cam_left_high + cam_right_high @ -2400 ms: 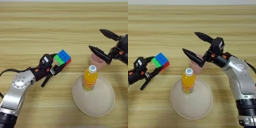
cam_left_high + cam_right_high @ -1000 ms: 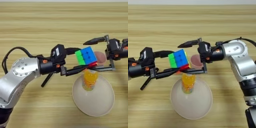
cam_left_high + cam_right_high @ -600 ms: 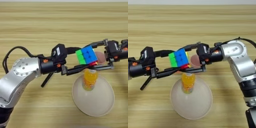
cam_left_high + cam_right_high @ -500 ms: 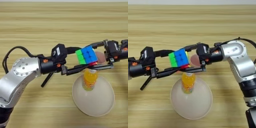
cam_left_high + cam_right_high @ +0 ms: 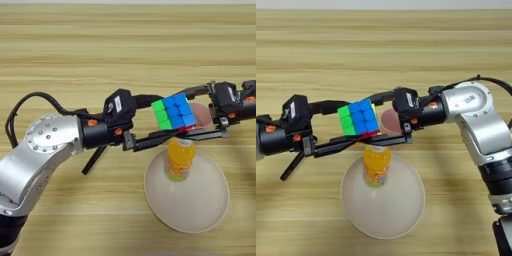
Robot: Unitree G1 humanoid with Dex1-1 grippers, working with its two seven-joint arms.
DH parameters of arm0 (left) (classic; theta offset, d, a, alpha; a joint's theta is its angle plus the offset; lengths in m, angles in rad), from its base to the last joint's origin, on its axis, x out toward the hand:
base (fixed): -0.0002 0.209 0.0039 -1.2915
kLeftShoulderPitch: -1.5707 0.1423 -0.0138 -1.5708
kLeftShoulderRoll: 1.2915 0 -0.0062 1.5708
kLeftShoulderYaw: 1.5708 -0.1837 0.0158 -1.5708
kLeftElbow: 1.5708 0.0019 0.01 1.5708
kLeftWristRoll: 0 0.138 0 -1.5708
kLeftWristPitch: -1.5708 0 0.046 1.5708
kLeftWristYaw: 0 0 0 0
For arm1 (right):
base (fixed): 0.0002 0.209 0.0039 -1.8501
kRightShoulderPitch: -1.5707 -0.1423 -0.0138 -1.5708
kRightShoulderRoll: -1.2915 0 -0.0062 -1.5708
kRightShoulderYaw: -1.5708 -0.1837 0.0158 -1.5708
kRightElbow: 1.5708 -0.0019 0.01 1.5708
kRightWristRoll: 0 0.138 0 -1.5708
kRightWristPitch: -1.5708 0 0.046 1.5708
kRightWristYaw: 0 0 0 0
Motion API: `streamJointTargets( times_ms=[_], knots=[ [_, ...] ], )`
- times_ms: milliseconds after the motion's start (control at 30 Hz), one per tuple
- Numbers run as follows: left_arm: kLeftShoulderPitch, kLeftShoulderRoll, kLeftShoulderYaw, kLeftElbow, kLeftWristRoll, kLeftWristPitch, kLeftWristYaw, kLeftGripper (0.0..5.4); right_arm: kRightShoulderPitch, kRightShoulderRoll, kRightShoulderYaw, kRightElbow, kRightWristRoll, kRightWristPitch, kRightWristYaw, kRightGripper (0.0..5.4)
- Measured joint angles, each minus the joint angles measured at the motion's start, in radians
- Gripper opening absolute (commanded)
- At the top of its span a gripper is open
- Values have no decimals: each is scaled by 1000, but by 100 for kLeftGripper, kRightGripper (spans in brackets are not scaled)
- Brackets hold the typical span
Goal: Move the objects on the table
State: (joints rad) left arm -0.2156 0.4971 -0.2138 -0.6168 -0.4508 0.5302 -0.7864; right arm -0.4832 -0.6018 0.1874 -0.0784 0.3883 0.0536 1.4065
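Note:
The cube (image 5: 187,109) is now held by my right gripper's fingers as well as my left gripper's, so my left gripper should next open and leave the cube to my right gripper.
The multicoloured puzzle cube (image 5: 173,111) hangs in the air over the table (image 5: 75,55), above the orange juice bottle (image 5: 179,159). My left gripper (image 5: 172,116) reaches in from the left and is shut on the cube, one finger over it and one under. My right gripper (image 5: 370,120) comes from the right, shut, with its fingers (image 5: 383,95) above and below the same cube. The bottle stands upright toward the back of the round cream plate (image 5: 210,220); its cap is partly hidden behind the fingers.
A small pink cup (image 5: 390,120) stands on the table just behind the cube and bottle, partly hidden by the right gripper. Both arms stretch across the middle of the table. A black cable (image 5: 30,102) loops beside the left arm.
The left gripper lifted the cube from the table's left side to above the bottle. The right gripper swung in from the right, and its fingers have narrowed around the cube.

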Motion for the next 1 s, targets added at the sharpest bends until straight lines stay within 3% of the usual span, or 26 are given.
streamJointTargets(
  times_ms=[100, 167, 867, 1000],
  knots=[
    [0, -1, 0, 0, 6, -4, 0, 327, 0, 0, 0, 0, 0, -2, -1, 344],
    [0, -2, -3, 0, 11, -9, 0, 365, 0, -2, 0, 0, -1, -3, -1, 343],
    [-6, -12, -22, 20, 36, -74, 19, 535, 6, -4, 3, 1, -7, -7, -1, 334],
    [-6, -12, -22, 21, 40, -82, 19, 540, 6, -4, 3, 1, -7, -16, -3, 334]
  ],
)
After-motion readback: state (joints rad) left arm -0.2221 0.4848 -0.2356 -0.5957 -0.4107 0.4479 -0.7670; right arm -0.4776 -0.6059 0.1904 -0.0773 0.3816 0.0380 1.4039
